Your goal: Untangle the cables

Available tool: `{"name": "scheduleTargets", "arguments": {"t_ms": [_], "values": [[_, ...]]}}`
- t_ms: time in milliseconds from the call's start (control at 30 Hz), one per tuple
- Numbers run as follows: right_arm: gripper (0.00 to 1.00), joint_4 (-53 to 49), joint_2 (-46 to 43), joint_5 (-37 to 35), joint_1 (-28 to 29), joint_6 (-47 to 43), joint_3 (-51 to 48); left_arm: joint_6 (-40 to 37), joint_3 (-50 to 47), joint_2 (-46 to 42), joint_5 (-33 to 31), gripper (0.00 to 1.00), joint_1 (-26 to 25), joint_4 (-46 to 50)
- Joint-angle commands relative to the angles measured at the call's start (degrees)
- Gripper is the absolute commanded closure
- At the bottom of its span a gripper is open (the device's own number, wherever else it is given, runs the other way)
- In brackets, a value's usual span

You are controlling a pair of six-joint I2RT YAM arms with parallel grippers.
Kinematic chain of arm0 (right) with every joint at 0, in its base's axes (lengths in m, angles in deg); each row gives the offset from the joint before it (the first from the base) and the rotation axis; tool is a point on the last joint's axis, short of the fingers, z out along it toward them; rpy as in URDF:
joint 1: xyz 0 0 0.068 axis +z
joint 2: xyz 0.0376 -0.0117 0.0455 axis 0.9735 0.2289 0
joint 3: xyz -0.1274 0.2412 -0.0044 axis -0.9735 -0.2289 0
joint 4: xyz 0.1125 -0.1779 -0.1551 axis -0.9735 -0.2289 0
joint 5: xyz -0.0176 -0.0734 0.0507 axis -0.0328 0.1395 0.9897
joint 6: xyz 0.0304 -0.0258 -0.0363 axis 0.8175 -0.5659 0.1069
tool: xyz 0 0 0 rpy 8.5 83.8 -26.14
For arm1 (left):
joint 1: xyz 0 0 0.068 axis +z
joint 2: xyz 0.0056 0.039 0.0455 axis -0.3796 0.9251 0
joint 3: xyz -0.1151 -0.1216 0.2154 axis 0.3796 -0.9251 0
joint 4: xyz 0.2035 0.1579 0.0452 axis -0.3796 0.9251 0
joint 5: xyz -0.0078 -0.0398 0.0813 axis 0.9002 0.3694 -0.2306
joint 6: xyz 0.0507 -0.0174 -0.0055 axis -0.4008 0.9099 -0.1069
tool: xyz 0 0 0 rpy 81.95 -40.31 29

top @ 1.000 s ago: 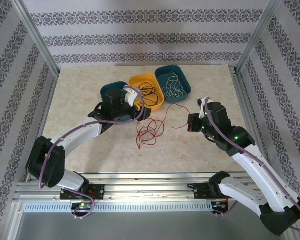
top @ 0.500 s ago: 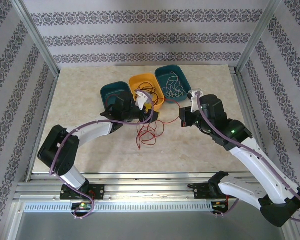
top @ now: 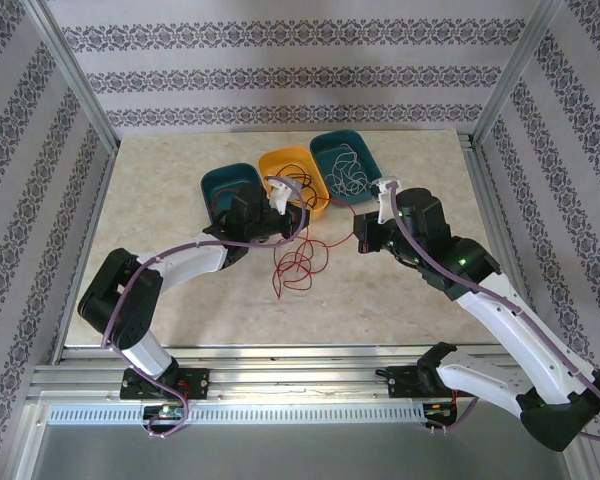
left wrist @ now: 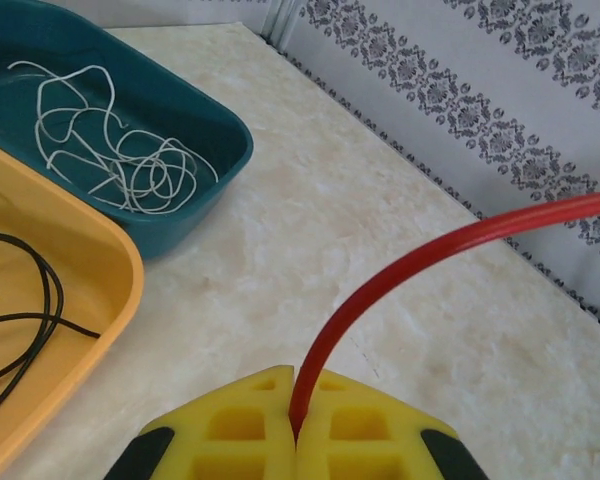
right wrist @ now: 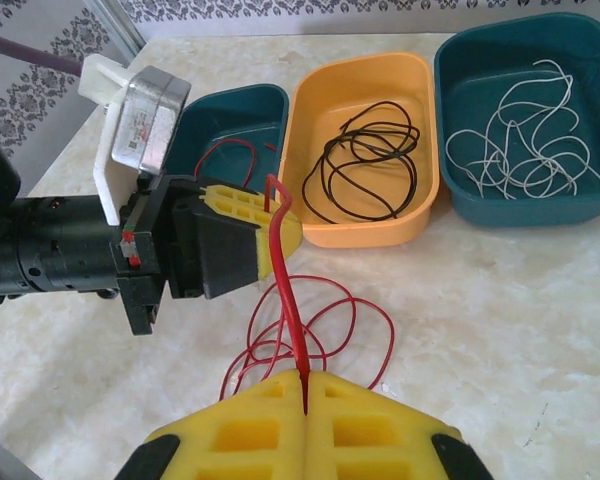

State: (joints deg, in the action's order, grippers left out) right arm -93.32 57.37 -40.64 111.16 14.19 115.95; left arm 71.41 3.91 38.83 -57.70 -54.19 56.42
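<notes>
The piece of red cable [right wrist: 287, 280] is pinched by my left gripper's yellow fingers and would hang from them, so my right gripper should open now.
A red cable [top: 298, 265] lies in loose loops on the table between the arms, and one strand rises from the loops [right wrist: 315, 320]. My left gripper [left wrist: 298, 400] is shut on a stretch of red cable [left wrist: 430, 255] that arcs off to the right. My right gripper [right wrist: 306, 385] is shut on the red strand, which runs up to the left gripper's yellow fingers [right wrist: 265, 225]. From above, the left gripper [top: 300, 222] and the right gripper [top: 358, 232] face each other closely. A black cable [right wrist: 370, 160] sits in the yellow tray [right wrist: 420, 215]. A white cable [right wrist: 525, 140] lies in the right teal tray [right wrist: 540, 210].
Three trays stand in a row at the back: a left teal tray [top: 230, 183], the yellow tray [top: 280, 160] and the right teal tray [top: 370, 150]. Patterned walls and metal frame posts [top: 75, 90] bound the table.
My left gripper has moved right and shut on the red cable. My right gripper has moved left and back towards it, still holding the red strand.
</notes>
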Motion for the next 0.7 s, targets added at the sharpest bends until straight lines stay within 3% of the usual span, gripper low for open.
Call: {"name": "scheduleTargets", "arguments": {"t_ms": [0,100,200,267,667], "values": [[0.89,2.0,1.2,-0.6,0.8,0.2,-1.0,5.8,-1.6,-4.0,-3.3,1.00,0.3,-5.4],[0.83,2.4,2.8,-1.0,0.8,0.9,-1.7,9.8,-2.8,-6.7,-4.9,1.00,2.1,-6.3],[0.68,2.9,4.1,-1.1,0.9,1.5,-2.2,12.2,-3.6,-9.6,-5.9,1.00,4.5,-5.9],[0.62,3.5,4.6,-1.1,0.7,2.0,-2.4,12.5,-3.7,-11.4,-6.5,1.00,5.9,-4.3],[0.54,6.3,1.7,1.2,-1.8,4.9,-5.9,6.7,-2.0,-19.6,-16.9,1.00,14.3,11.8]]}}
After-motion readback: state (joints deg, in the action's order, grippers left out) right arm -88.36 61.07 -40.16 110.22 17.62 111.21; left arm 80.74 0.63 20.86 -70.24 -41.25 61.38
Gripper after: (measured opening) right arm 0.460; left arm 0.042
